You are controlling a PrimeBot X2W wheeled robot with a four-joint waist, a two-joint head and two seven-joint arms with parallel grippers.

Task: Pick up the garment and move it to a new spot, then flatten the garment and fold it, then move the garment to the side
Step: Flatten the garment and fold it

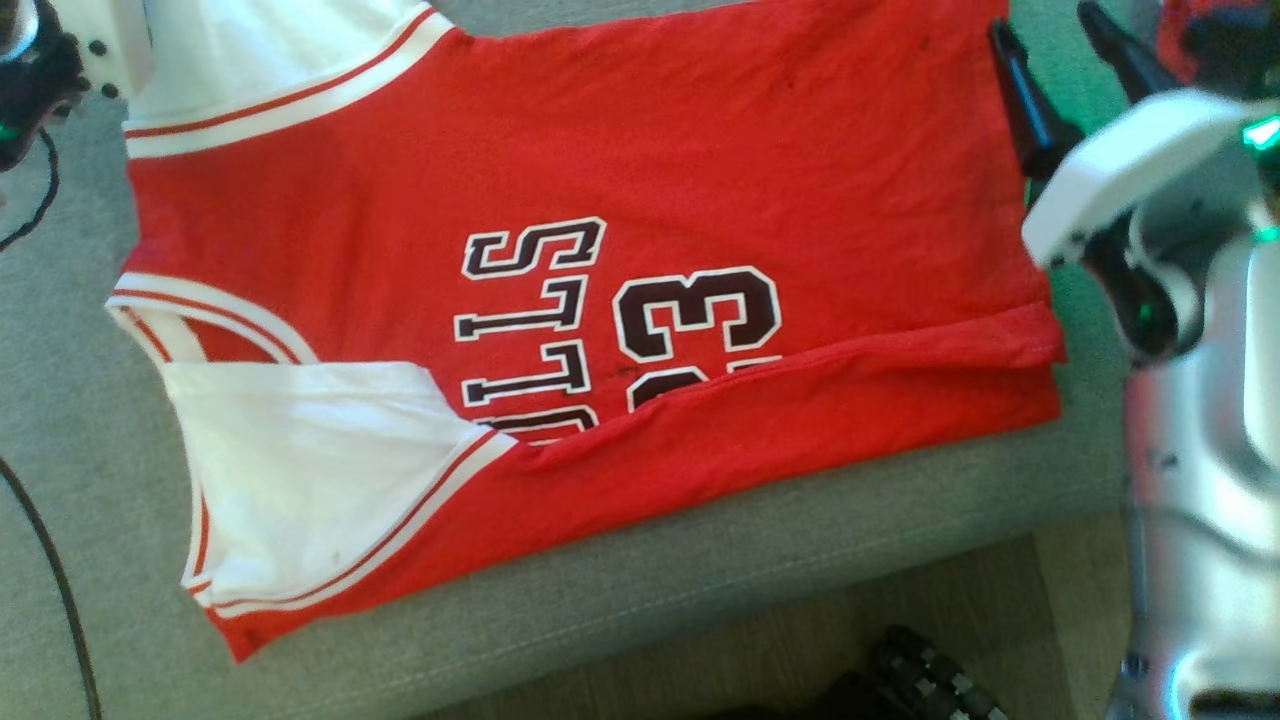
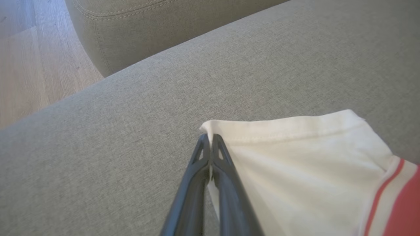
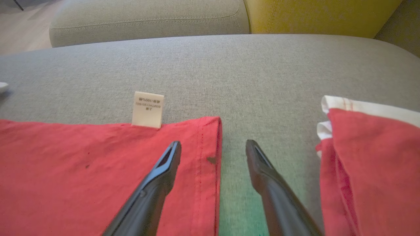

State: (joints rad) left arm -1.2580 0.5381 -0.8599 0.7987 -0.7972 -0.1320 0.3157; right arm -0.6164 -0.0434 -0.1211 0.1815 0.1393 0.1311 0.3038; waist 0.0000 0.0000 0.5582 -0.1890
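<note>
My right gripper needs to grab the red jersey next. The jersey lies on the cushion with one side already folded in, and my gripper should take it by its hem corner [image 3: 217,122], where the jersey's edge runs between my open fingers.
The garment [image 1: 700,180] is a red jersey with white sleeves and dark lettering, spread on a grey cushion [image 1: 620,590]. Its near long edge is folded up over part of the lettering. In the left wrist view my left gripper [image 2: 210,138] is shut on the corner of the white sleeve [image 2: 295,164], which rests on the cushion. My right gripper [image 3: 213,146] is open at the red hem corner [image 3: 210,131], one finger over the cloth and the other over bare cushion. In the head view the right gripper [image 1: 1045,40] stands at the garment's far right corner.
A white care label [image 3: 147,109] sticks out from the garment's far edge. Another red-and-white cloth [image 3: 370,164] lies just right of the right gripper. Wooden floor [image 2: 29,59] lies beyond the cushion's edge. A yellow cushion [image 3: 321,14] sits behind. A black cable [image 1: 50,560] crosses the left.
</note>
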